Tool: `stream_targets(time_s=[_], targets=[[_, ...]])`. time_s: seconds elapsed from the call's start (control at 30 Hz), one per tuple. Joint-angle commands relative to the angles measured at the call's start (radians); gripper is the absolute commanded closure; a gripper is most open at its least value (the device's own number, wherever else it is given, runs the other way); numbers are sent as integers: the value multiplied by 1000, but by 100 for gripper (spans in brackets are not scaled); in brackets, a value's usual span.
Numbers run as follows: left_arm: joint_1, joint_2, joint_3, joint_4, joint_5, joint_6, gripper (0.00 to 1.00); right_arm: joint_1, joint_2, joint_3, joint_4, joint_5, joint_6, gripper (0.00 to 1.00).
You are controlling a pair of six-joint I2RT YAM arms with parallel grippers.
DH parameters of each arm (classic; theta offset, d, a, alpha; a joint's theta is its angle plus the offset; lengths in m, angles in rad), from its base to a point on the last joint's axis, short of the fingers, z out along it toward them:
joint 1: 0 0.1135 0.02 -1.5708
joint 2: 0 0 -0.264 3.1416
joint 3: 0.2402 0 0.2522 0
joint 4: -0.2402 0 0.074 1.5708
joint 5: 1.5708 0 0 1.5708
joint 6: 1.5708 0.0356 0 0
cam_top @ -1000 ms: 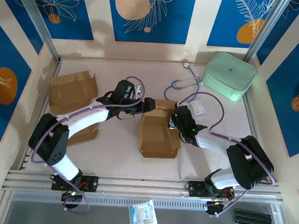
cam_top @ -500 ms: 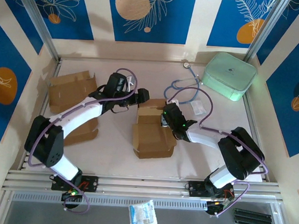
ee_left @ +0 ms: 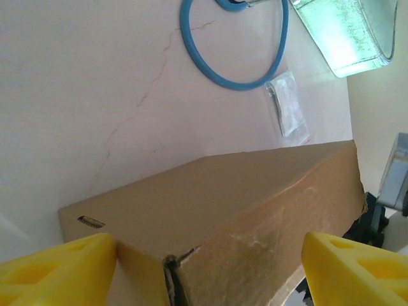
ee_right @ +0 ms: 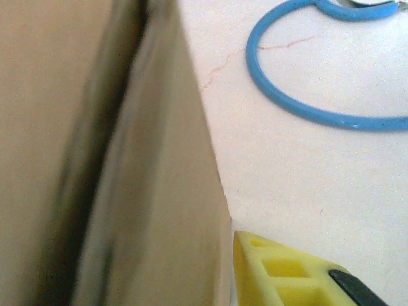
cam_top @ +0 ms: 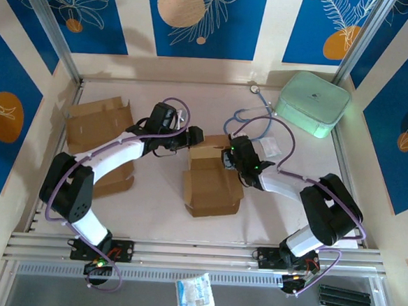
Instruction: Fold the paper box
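The paper box needs to be turned around so that its other end can be folded, so my right gripper will next grab the paper box's side at the raised back corner (cam_top: pixel 225 154) (ee_right: pixel 213 261).
The brown paper box (cam_top: pixel 212 185) lies partly folded in the middle of the table, its back wall raised. My left gripper (cam_top: pixel 195 135) is at the box's back left corner. In the left wrist view its yellow fingers (ee_left: pixel 57 268) stand wide open on either side of the box's top edge (ee_left: pixel 255 197); the left finger touches the corner, the right one is apart. My right gripper (cam_top: pixel 230 156) is at the box's back right corner. One yellow finger (ee_right: pixel 280 271) rests against the outside of the cardboard wall (ee_right: pixel 159 191); the other finger is hidden.
Flat cardboard blanks (cam_top: pixel 99 125) lie at the left, one partly under the left arm. A blue stethoscope (cam_top: pixel 252 118), a small clear packet (cam_top: pixel 271 147) and a mint-green case (cam_top: pixel 312 103) sit behind and right of the box. Walls enclose the table.
The box slid a little to the left. My right gripper moved up and left along the box to its back right corner. My left gripper drew back slightly from the box's back edge.
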Motion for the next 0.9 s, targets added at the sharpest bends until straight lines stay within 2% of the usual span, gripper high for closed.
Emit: stream_targets(time_s=[0.0,0.13,0.27,0.4,0.53,0.67,0.73,0.8,0.87], targets=[[1,-8,-9,15,28,-11,24,-20,-19,-4,56,-90,-54,69],[0,-9,-4,10,34,-7,24,-27,16,21,60,-99,-84,74],[1,-29,-10,12,32,-5,22,-16,42,70,16,-64,-120,89],[3,-141,-16,-51,-65,45,12,-2,-11,84,-22,-21,-208,97],[7,-309,4,-184,-175,135,6,-5,-146,129,-121,-59,-361,100],[16,-468,35,-378,-301,227,1,9,-248,301,-360,-154,-688,100],[19,-527,54,-471,-375,263,0,49,-245,436,-509,-138,-896,100],[23,-575,66,-543,-430,290,0,145,-203,552,-653,-55,-1158,100],[32,-607,78,-611,-468,300,0,250,-127,616,-760,99,-1480,100]])
